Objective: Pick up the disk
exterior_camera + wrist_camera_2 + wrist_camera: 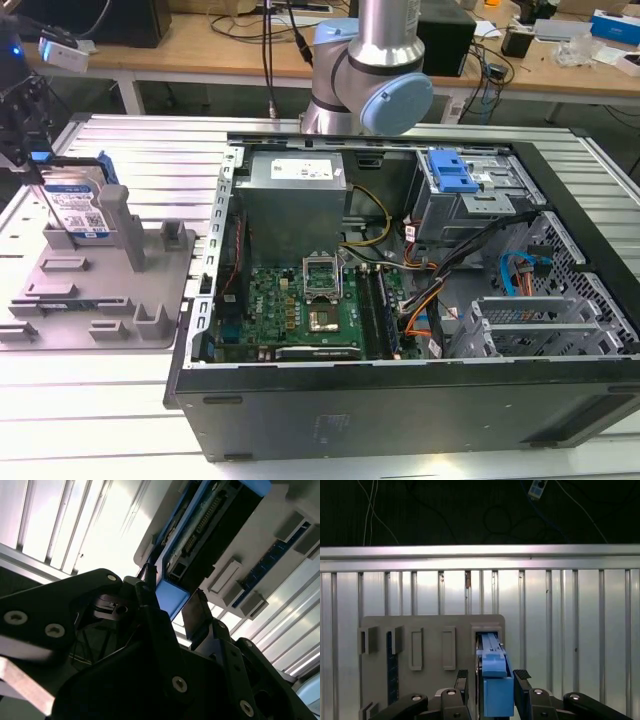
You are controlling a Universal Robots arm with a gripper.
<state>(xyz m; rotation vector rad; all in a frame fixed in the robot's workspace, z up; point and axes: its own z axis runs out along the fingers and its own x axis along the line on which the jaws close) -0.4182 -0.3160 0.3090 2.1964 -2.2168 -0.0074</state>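
Note:
In the wrist view my fingers reach down on both sides of the disk's blue bar (495, 690), so it is time to close my gripper on it now.
The disk (78, 208) stands on edge in a slot of the grey holder (150, 290) at the exterior view's left, its white-and-blue label facing out. My gripper (42, 172) hangs right over it. In the first wrist view the disk's blue rail (495, 690) lies between my two fingers, with the gripper (492, 676) straddling it. One fingertip (521, 676) sits against the rail. A thin dark gap shows beside the other fingertip (463, 676). In the second wrist view the gripper (171, 592) brackets the end of the disk (200, 535). The disk sits in the holder (430, 630).
An open computer case (400, 300) stands to the exterior view's right of the holder, with the arm's base (370, 70) behind it. The holder (280, 520) has several upright posts (118, 215) close around the disk. Everything rests on a ribbed metal table (570, 610).

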